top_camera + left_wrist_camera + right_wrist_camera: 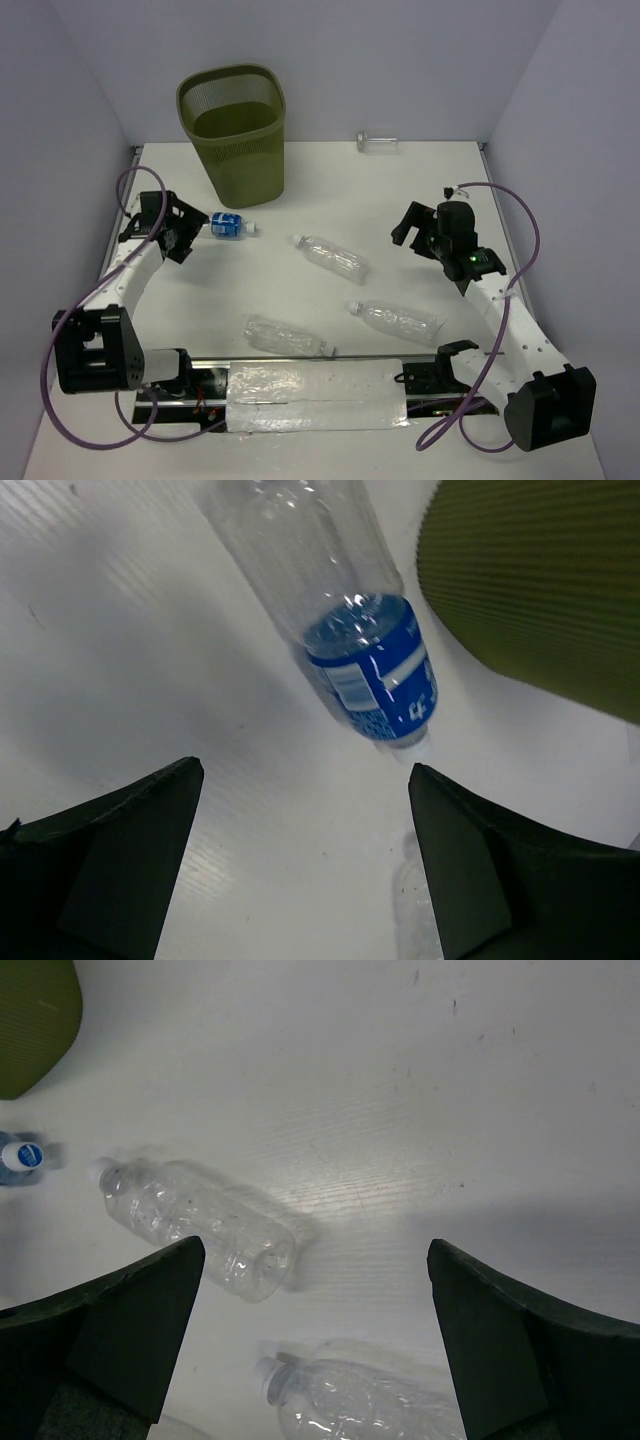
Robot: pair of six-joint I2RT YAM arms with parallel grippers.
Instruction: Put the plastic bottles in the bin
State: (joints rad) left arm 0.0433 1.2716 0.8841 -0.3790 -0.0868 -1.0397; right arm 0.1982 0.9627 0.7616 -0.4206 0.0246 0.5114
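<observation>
The bottle's end with the cap needs to stay free to go into the bin, so the left gripper should next grab the bottle by its clear body behind the blue label (322, 578).
The olive-green mesh bin (232, 130) stands at the back left, and its wall (540, 580) also shows in the left wrist view. A bottle with a blue label (228, 225) lies at its foot. My left gripper (185, 232) hovers open just left of that bottle (370, 675), nothing between its fingers (305, 770). Three clear plastic bottles lie on the table: one in the middle (330, 256), one right of centre (397, 318), one near the front (285, 337). My right gripper (410, 228) is open above the table (315, 1245), with the middle bottle (195, 1225) and another (360, 1400) beneath it.
A small clear bottle (377, 143) lies against the back wall at the right. A shiny foil-covered strip (315, 395) runs between the arm bases at the near edge. Purple cables loop beside both arms. Walls close the table on three sides.
</observation>
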